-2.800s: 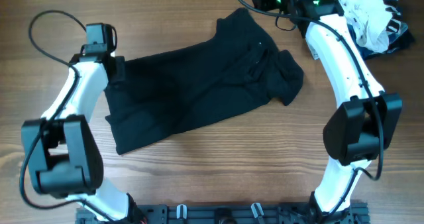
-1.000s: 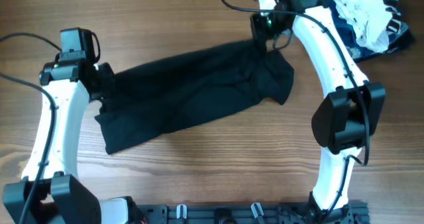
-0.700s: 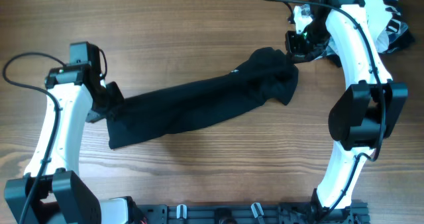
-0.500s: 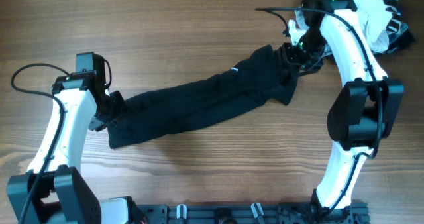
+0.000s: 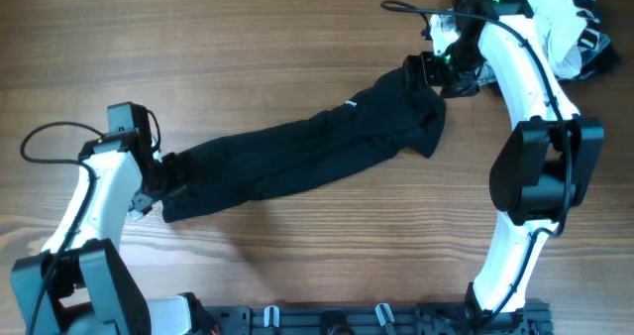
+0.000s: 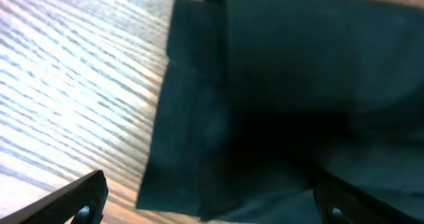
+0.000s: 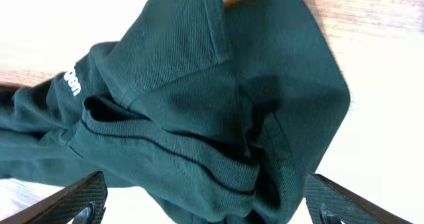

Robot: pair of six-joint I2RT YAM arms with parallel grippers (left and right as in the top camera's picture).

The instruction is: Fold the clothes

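I need to grab the black garment next with my left gripper by the folded hem at its end, so I can pull the whole garment to the left across the table.
The clothes (image 5: 297, 152), one black garment, lie on the wooden table as a long narrow band running from lower left to upper right, with a tiny white mark (image 5: 350, 104) on the upper edge. My left gripper (image 5: 160, 179) hovers over the band's left end, jaws wide, the folded hem (image 6: 199, 151) lying flat between the fingertips (image 6: 83, 199). My right gripper (image 5: 428, 72) is open over the bunched right end (image 7: 218, 118), where white lettering (image 7: 73, 83) shows. Neither gripper holds any fabric.
A heap of white, striped and blue garments (image 5: 555, 23) sits at the table's far right corner, just behind the right arm (image 5: 520, 67). A rail with clips (image 5: 337, 320) runs along the front edge. Bare wood (image 5: 248, 38) lies beyond the garment.
Both grippers were shut on the garment's ends, pulling it taut; now both have opened and let go. The left gripper has shifted toward the front edge, and the garment lies narrower.
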